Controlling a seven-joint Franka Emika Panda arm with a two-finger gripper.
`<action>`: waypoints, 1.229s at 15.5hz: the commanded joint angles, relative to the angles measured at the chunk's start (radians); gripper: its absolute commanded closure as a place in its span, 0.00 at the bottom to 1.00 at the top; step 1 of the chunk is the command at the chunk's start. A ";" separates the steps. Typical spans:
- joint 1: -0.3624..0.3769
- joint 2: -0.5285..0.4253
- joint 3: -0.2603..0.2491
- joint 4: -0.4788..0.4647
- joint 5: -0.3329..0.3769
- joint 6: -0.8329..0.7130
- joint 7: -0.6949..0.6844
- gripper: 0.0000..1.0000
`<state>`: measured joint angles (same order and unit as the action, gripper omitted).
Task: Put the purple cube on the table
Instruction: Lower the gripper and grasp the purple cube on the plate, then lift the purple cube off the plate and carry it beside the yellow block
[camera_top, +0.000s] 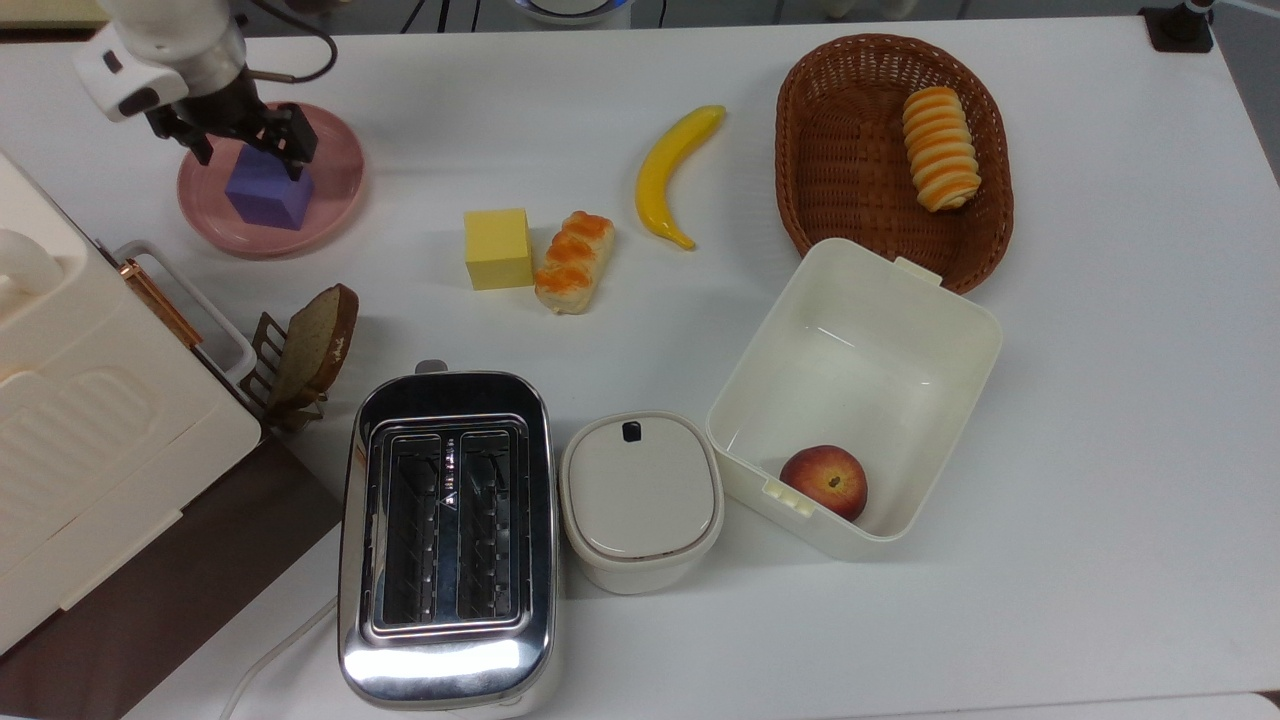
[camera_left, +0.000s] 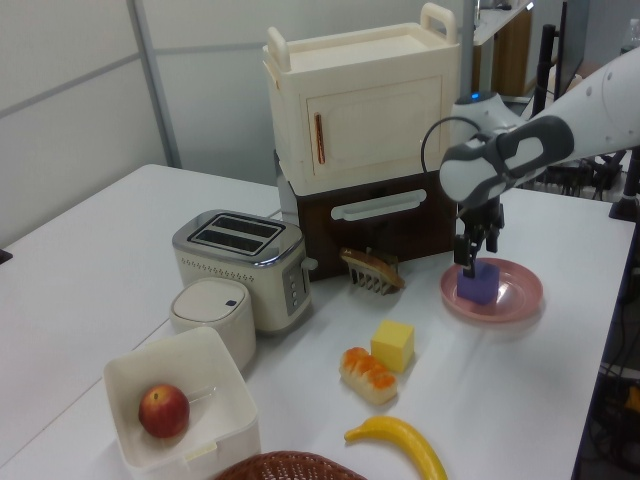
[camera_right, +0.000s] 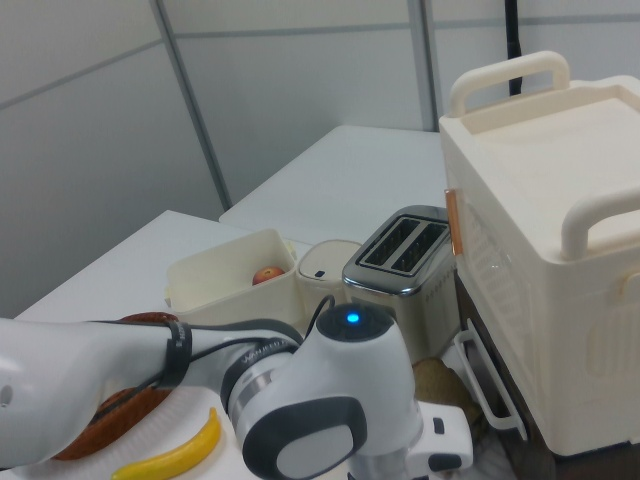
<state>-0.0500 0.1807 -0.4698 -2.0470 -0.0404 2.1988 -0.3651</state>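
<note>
Next, my gripper needs to grab the purple cube by its upper part (camera_left: 484, 272) to move it off the pink plate and onto the table.
The purple cube (camera_top: 268, 192) sits on a round pink plate (camera_top: 335, 185) at the far left of the white table (camera_top: 1100, 400) in the top view. My gripper (camera_top: 250, 152) hangs right over the cube, open, one finger on each side of its upper part. In the left view the gripper (camera_left: 478, 260) comes down onto the cube (camera_left: 478, 286), which rests in the plate (camera_left: 518, 298). The arm's grey and white body (camera_right: 330, 420) fills the front of the right view.
A yellow cube (camera_top: 497, 248), a glazed pastry (camera_top: 574, 260) and a banana (camera_top: 672, 172) lie mid-table. A wicker basket (camera_top: 850, 150), a white bin (camera_top: 860, 390) with a peach, a toaster (camera_top: 447, 535) and a cream cabinet (camera_top: 90, 420) stand around.
</note>
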 joint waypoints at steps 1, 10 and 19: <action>0.005 0.008 -0.006 -0.030 0.005 0.044 -0.020 0.00; 0.016 -0.020 -0.004 0.051 0.011 -0.112 -0.006 1.00; 0.200 -0.092 0.013 0.077 0.031 -0.343 0.093 1.00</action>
<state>0.0698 0.1174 -0.4527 -1.9020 -0.0171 1.8601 -0.3350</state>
